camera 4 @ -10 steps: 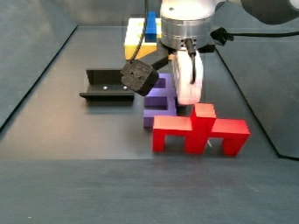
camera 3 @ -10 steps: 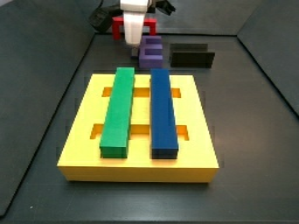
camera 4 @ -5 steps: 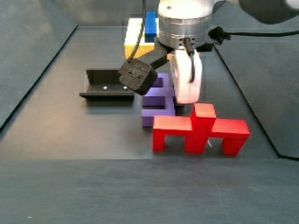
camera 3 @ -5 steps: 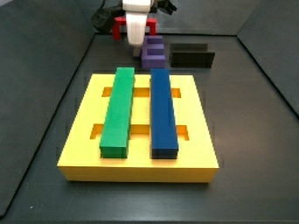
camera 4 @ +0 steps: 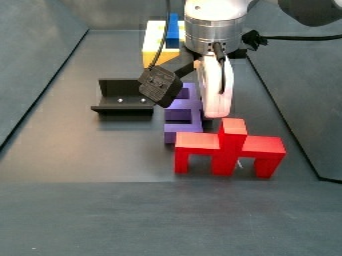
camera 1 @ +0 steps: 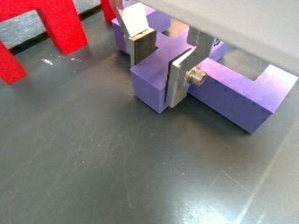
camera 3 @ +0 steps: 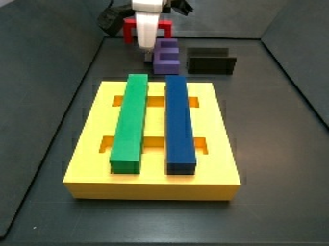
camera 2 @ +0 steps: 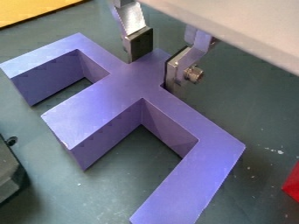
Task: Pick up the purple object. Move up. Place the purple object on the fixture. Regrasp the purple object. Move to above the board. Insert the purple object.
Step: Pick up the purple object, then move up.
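The gripper needs to lift the purple object, a three-pronged piece, next, as its fingers are already closed on the central stub [camera 1: 156, 79] at its middle.
The purple object [camera 1: 233, 92] lies flat on the dark floor, between the red pronged piece and the board in a side view [camera 4: 181, 118] and next to the fixture [camera 3: 213, 61]. My gripper [camera 1: 162, 70] is low over it, closed, its two silver fingers straddling the object's central stub [camera 2: 149, 83]. One finger [camera 2: 177, 74] lies close against the stub's side. The other finger [camera 2: 138, 45] lies close against its other side. The purple object [camera 3: 167, 56] rests on the floor, not lifted. The yellow board [camera 3: 90, 144] lies nearest the camera in a side view.
A green bar [camera 3: 131, 120] and a long dark-blue bar [camera 3: 179, 123] sit in the board's slots. The red pronged piece [camera 4: 230, 150] stands right beside the purple object. The black fixture [camera 4: 123, 97] sits a short way off. Dark walls close the floor in.
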